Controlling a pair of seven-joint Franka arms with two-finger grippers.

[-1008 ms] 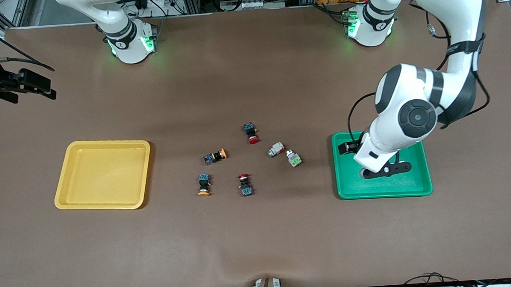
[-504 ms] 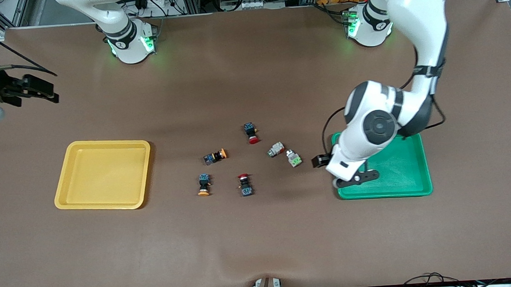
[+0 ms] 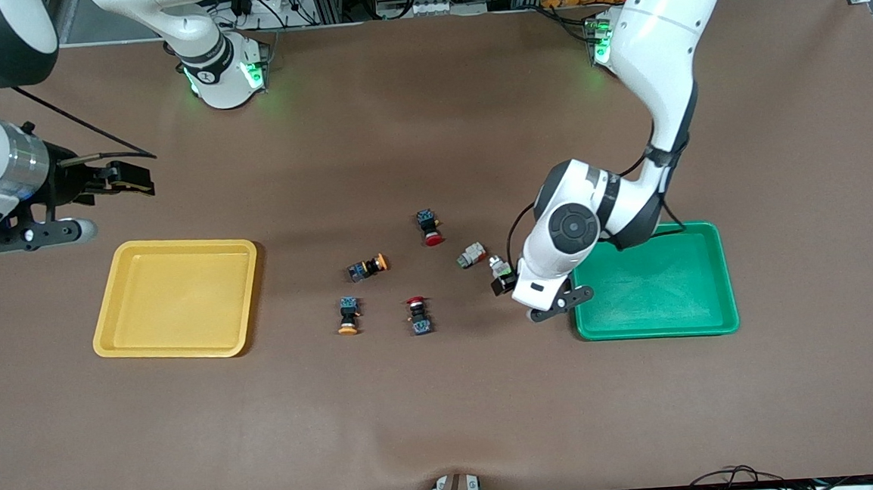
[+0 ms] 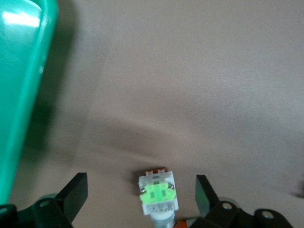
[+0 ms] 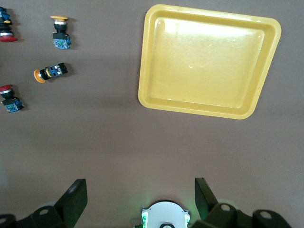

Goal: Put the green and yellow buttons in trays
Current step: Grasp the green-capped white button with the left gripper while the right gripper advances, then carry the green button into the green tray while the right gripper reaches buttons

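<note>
I am not ready to close my left gripper yet: its fingers are above the top of the green button. I should lower my left gripper first, then close it on the button.
My left gripper [image 3: 505, 281] is open and low over a whitish-silver green button [image 3: 499, 266]. In the left wrist view the button [image 4: 158, 194] lies between the open fingers [image 4: 205, 192], touching neither. The second green button [image 3: 471, 255] lies just beside it, toward the right arm's end. Two yellow-capped buttons [image 3: 368, 266] [image 3: 347, 315] lie at mid-table and also show in the right wrist view [image 5: 50, 72] [image 5: 61, 36]. The green tray [image 3: 654, 332] and the yellow tray [image 3: 179, 245] hold nothing. My right gripper [image 3: 133, 182] is open and empty, above the table beside the yellow tray [image 5: 209, 111].
Two red-capped buttons [image 3: 429, 228] [image 3: 418, 316] lie among the others at mid-table. The green tray's rim [image 4: 26, 95] is close beside my left gripper. The right arm's base [image 3: 221, 72] and the left arm's base [image 3: 602, 42] stand along the table's top edge.
My left arm has swung from over the green tray to the nearer green button. My right arm has moved in over the table toward the yellow tray. No button has moved.
</note>
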